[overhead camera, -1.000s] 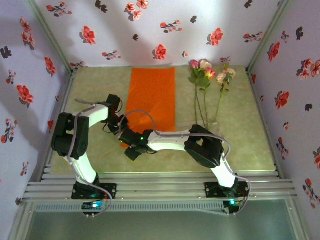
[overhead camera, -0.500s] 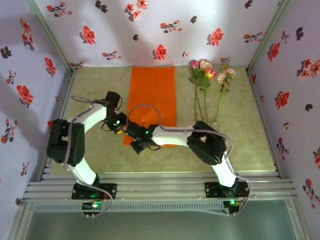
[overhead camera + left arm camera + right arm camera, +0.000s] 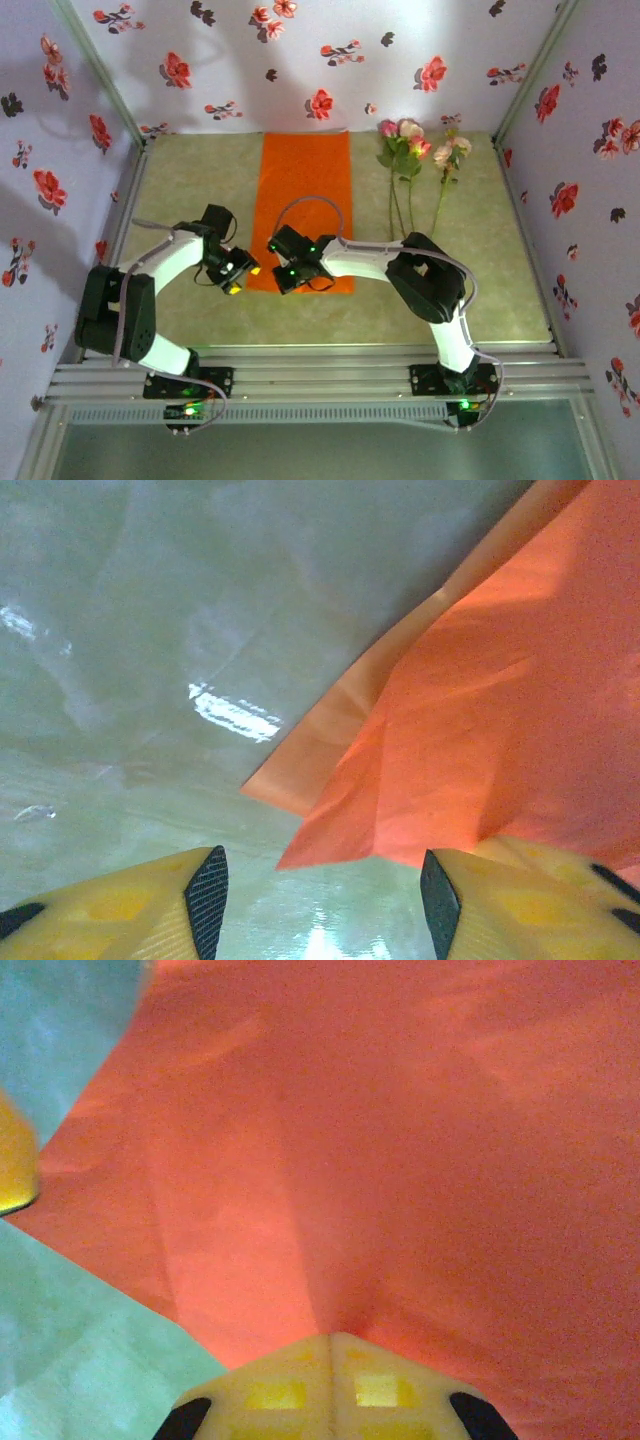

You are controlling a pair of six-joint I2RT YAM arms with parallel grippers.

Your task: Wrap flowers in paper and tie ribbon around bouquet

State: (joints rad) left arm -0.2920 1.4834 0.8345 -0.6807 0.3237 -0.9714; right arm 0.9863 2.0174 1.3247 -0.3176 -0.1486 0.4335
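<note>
My left gripper grabs the orange paper (image 3: 305, 190) by its lifted near corner at the corner's tip next, to fold it across toward my right gripper.
The orange paper (image 3: 305, 190) lies flat in the middle of the table, with its near left corner lifted and creased (image 3: 500, 700). My right gripper (image 3: 281, 263) is over the sheet's near end, shut on a raised fold of the paper (image 3: 400, 1140), with the fingertips (image 3: 333, 1360) pressed together. My left gripper (image 3: 238, 279) stands open just left of that corner. In the left wrist view the paper's tip hangs ahead of the gripper (image 3: 320, 920), touching neither pad. The flowers (image 3: 412, 140) lie loose to the right of the sheet, blooms toward the far wall. The ribbon is out of view.
Floral-print walls (image 3: 60, 130) close in the pale green table (image 3: 190, 170) on three sides. The flower stems (image 3: 408, 215) run close to my right arm's elbow (image 3: 430, 275). One yellow finger of the left gripper (image 3: 15, 1160) shows at the left edge of the right wrist view.
My left gripper has opened, let go of the paper and drawn back toward the near left. My right gripper has shut on the paper's near end and moved farther onto the sheet.
</note>
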